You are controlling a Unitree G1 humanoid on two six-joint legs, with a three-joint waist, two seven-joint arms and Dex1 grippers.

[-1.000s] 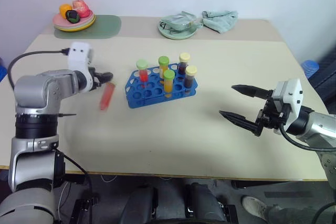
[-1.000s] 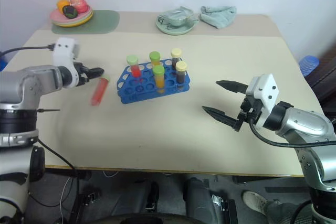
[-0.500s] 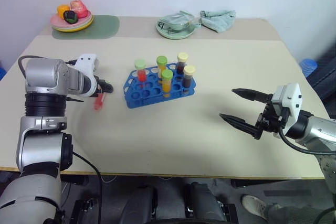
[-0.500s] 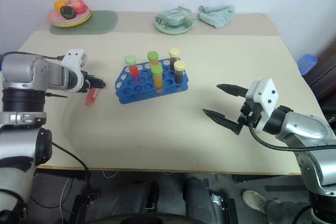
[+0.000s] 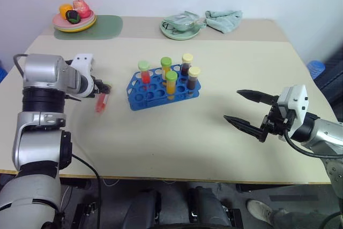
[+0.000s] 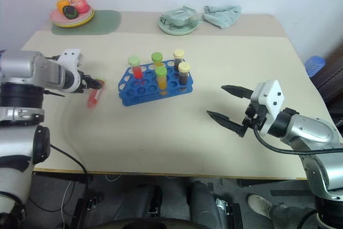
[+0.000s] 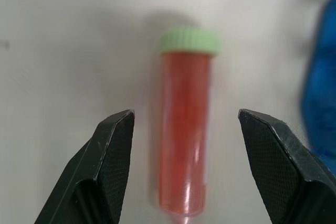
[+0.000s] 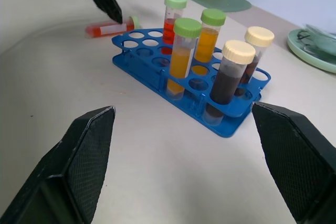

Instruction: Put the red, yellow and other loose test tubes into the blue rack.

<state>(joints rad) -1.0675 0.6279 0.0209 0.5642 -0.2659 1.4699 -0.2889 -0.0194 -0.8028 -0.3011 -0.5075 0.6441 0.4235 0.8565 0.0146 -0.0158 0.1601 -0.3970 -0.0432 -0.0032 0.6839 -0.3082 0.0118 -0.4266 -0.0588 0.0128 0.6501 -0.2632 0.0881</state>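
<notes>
My fingers are above the red tube [image 5: 100,103] [image 7: 181,140], so they would miss the tube if I closed now. My left gripper needs to move about 3 cm toward the tube's green cap and lower about 1 cm first, then close on the tube.
A red test tube [image 7: 181,140] with a green cap lies flat on the table [image 5: 161,138], just left of the blue rack [image 5: 147,96]. My left gripper [image 7: 184,114] points down over the tube, open, one finger on each side and not touching it. The head views show this gripper [image 5: 104,88] at the tube's [image 5: 100,103] far end. Several capped tubes stand upright in the rack: red, yellow and dark brown. My right gripper [image 5: 244,108] hangs open and empty above the table's right side, aimed toward the rack [image 8: 157,61].
At the back left, a plate of fruit [image 5: 75,20] rests on a green mat [image 5: 104,26]. A green plate with plastic wrap [image 5: 182,27] and a crumpled cloth [image 5: 224,19] lie at the back middle. The table's right edge runs close behind my right arm.
The red tube, blurred in motion a second ago, now lies still on the table. My left gripper has tipped downward and shifted left over it. The right arm has not moved.
</notes>
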